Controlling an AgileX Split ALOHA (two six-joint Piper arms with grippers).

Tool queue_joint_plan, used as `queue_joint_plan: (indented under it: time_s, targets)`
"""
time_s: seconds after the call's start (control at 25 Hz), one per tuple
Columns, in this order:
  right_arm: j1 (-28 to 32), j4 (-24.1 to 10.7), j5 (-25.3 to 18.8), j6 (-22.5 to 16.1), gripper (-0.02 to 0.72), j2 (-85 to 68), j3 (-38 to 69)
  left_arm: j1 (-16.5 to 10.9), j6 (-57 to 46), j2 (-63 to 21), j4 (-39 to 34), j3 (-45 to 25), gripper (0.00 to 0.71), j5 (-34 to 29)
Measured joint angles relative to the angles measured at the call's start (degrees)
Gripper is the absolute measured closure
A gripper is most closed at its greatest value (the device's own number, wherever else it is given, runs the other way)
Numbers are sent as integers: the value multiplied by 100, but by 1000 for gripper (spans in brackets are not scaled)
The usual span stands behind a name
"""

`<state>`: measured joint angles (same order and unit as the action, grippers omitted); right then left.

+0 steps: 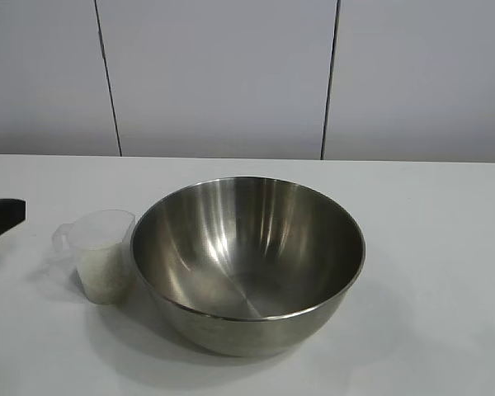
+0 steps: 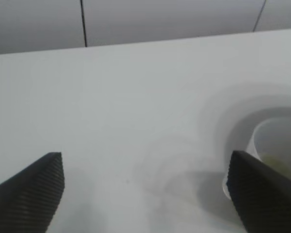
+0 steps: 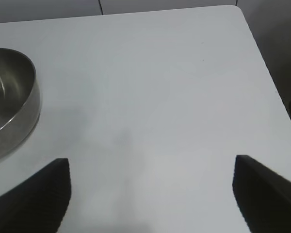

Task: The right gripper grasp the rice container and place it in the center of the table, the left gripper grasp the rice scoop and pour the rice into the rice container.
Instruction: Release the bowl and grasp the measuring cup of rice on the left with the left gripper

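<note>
My left gripper grabs the scoop by its thin handle (image 1: 60, 238) next, since loose rice (image 1: 105, 274) sits in the open scoop close beside the bowl.
The rice container (image 1: 247, 260), a large shiny steel bowl, stands empty near the middle of the white table (image 1: 445, 247). The rice scoop (image 1: 103, 256), a small clear plastic cup partly filled with white rice (image 1: 106, 268), stands just left of the bowl, its handle pointing left. My left gripper (image 2: 145, 194) is open and empty, low over the table left of the scoop; one black tip (image 1: 2, 216) shows at the exterior view's left edge. The scoop's rim (image 2: 276, 141) shows beside one of its fingers. My right gripper (image 3: 150, 194) is open and empty, to the right of the bowl (image 3: 12, 104).
The table's corner and edge (image 3: 262, 58) show in the right wrist view. A white panelled wall (image 1: 231, 74) stands behind the table.
</note>
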<state>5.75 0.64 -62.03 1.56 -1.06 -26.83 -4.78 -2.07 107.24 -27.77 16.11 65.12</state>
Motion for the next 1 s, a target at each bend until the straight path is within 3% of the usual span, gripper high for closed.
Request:
queue_joint_plan:
  time_s: [0.6,1.0]
  targets:
    - [0,0,5,0,82,0,0,0,583,827,-6,275,56,68]
    - [0,0,5,0,82,0,0,0,609,1265,-477,446,56,84]
